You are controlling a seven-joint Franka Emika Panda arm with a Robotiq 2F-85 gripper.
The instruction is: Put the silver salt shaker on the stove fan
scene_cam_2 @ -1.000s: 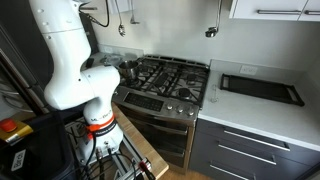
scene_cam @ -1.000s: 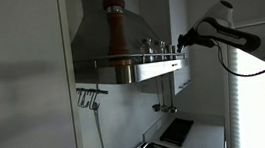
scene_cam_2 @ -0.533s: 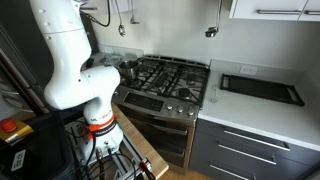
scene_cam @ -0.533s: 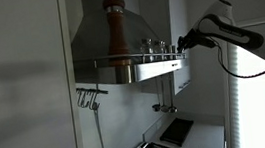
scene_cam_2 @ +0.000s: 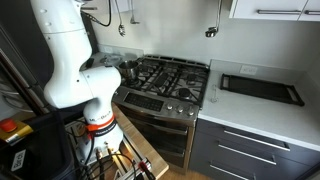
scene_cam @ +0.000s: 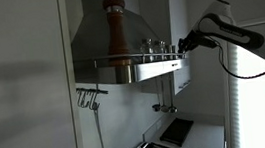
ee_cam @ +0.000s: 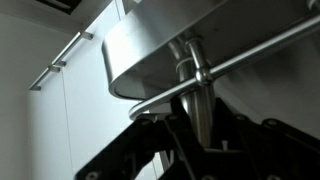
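Observation:
The silver salt shaker (ee_cam: 203, 105) is upright just behind the stove fan's bar and would stay standing on the stove fan's ledge, so the robot's gripper needs to open now.
The stove fan (scene_cam: 88, 34) is a brushed-steel pyramid hood with a flat ledge and a thin rail (scene_cam: 136, 56). My gripper (scene_cam: 181, 46) is at the right end of that ledge. In the wrist view the silver salt shaker (ee_cam: 203, 105) stands upright between my dark fingers (ee_cam: 204, 135), just behind the rail (ee_cam: 255, 52), under the hood's steel slope (ee_cam: 160, 45). The fingers sit close against both of its sides. Whether its base rests on the ledge is hidden.
A tall brown pepper mill (scene_cam: 116, 31) stands on the ledge, with small shakers (scene_cam: 155, 46) near my gripper. Below are the gas stove (scene_cam_2: 165, 78), a grey counter with a black tray (scene_cam_2: 260, 88), hanging utensils (scene_cam: 90, 97) and the white arm base (scene_cam_2: 68, 60).

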